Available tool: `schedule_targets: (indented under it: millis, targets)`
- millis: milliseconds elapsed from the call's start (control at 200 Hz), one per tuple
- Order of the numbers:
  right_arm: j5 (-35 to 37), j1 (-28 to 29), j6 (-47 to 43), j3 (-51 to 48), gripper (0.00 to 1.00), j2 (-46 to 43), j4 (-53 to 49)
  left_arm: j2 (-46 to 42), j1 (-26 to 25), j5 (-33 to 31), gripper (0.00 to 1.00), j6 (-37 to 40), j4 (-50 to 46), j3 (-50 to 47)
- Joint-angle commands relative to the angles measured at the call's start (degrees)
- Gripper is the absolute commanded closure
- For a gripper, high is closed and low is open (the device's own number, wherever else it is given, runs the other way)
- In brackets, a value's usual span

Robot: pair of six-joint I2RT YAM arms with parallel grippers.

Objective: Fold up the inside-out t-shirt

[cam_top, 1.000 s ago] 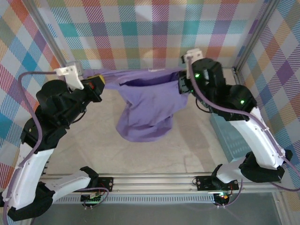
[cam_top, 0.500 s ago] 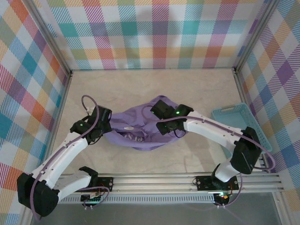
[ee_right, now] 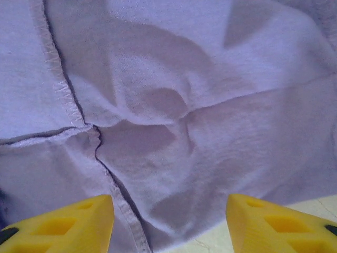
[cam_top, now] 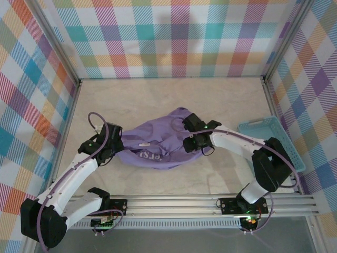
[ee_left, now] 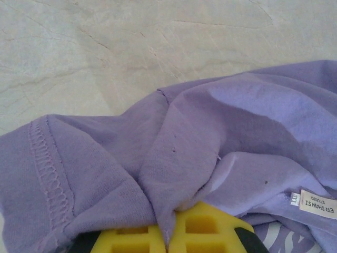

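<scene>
My right gripper has the seam between its fingers and will pick up the t-shirt (cam_top: 158, 138) there next, opposite my left gripper's pinch, to spread it for folding.
The inside-out t-shirt (cam_top: 158, 138) lies as a crumpled lavender heap on the table's middle. My left gripper (cam_top: 117, 145) sits at the heap's left edge. In the left wrist view it (ee_left: 169, 227) is shut on a pinched fold of the t-shirt (ee_left: 174, 158), with a stitched hem to the left and a white label (ee_left: 317, 204) at the right. My right gripper (cam_top: 190, 139) rests on the heap's right side. Its yellow fingers (ee_right: 68, 224) stand apart, open just above the t-shirt (ee_right: 174, 105), holding nothing. A seam runs between them.
A light blue plastic basket (cam_top: 271, 145) stands at the right edge of the table, close to the right arm's elbow. Checked walls close off the back and both sides. Bare marble-look tabletop (cam_top: 168, 95) lies behind the heap.
A second ago both grippers held the shirt stretched up in the air. It has come down into a heap on the table, and the right gripper has opened and let go.
</scene>
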Motion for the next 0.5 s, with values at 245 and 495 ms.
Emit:
schedule_targets:
  millis: [245, 495]
  targets:
    - [-4.31, -2.45, 3.15, 3.93, 0.57, 8.75, 4.88, -0.60, 0.98, 1.36, 1.00, -0.15, 2.11, -1.63]
    - [3.10, -2.56, 3.53, 4.98, 1.00, 3.75, 1.39, -1.76, 1.16, 0.70, 1.00, 0.48, 0.99, 0.44]
